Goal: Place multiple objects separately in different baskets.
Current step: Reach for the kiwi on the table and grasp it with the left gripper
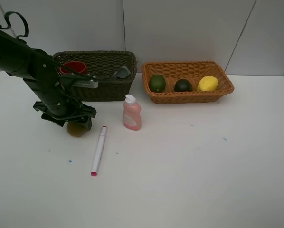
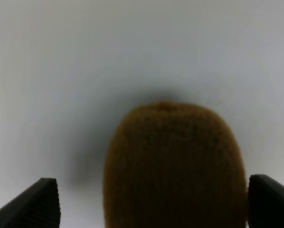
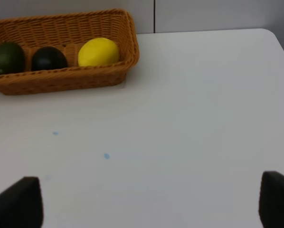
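Observation:
The left gripper's fingers are low at the table on both sides of the brown kiwi [image 1: 76, 129] [image 2: 173, 166], so the gripper should close. Closing now would hold the kiwi.
My left gripper [image 1: 76, 124] is low over the brown kiwi [image 1: 76, 129] on the table. In the left wrist view it [image 2: 154, 204] is open, with the kiwi [image 2: 173, 166] between its fingertips [image 2: 37, 204]. The light tan basket [image 1: 189, 97] holds two dark green fruits [image 1: 157, 83] [image 1: 183, 85] and the lemon [image 1: 208, 83]. The dark basket [image 1: 108, 90] holds the red cup [image 1: 73, 67] and the grey-green spatula [image 1: 122, 72]. The pink bottle [image 1: 132, 113] stands upright and the marker [image 1: 99, 150] lies beside the kiwi. My right gripper [image 3: 151, 202] is open and empty, well away from the tan basket [image 3: 61, 83].
The white table [image 1: 203, 156] ends at a grey wall behind the baskets. A few small blue marks [image 3: 106, 156] dot the tabletop. My left arm [image 1: 33, 66] reaches in from the left, in front of the dark basket's left end.

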Tool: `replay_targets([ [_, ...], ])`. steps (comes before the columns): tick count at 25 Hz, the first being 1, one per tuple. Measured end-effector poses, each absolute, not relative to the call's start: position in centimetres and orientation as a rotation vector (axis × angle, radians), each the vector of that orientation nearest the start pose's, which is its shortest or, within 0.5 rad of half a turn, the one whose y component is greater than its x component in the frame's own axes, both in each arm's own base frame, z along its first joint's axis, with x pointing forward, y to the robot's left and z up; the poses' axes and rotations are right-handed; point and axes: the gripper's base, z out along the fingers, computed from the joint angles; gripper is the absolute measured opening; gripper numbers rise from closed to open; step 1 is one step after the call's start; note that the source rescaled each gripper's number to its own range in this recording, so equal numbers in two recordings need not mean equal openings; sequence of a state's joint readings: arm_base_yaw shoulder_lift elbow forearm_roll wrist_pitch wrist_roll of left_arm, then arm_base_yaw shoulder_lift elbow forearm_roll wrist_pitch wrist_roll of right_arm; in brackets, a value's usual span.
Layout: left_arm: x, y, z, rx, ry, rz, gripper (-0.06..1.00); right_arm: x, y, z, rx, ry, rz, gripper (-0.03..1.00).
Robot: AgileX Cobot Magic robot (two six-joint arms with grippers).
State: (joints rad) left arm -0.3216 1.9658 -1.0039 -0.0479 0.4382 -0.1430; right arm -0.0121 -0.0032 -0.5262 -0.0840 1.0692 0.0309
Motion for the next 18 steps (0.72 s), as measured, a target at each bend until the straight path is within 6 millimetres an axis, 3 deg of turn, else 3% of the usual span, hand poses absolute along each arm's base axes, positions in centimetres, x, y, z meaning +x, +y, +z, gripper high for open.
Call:
replay_targets([
  [6,32.81,-11.13,10.29,0.198,2.872,-0.127,0.97,-0.91,-0.66,28.4,0.049,2.021,-0.088,0.99],
  [8,32.81,-11.13,10.29,0.198,2.872,-0.127,0.89,-0.91,-0.66,28.4,0.049,2.021,-0.088,0.99],
  [10,32.78,-11.12,10.28,0.199,2.876,-0.126,0.69,-0.91,-0.66,28.4,0.049,2.021,-0.088,0.99],
  [18,32.26,-10.85,10.22,0.238,2.935,-0.086,0.69,-0.91,-0.66,28.4,0.049,2.021,-0.088,0.99],
])
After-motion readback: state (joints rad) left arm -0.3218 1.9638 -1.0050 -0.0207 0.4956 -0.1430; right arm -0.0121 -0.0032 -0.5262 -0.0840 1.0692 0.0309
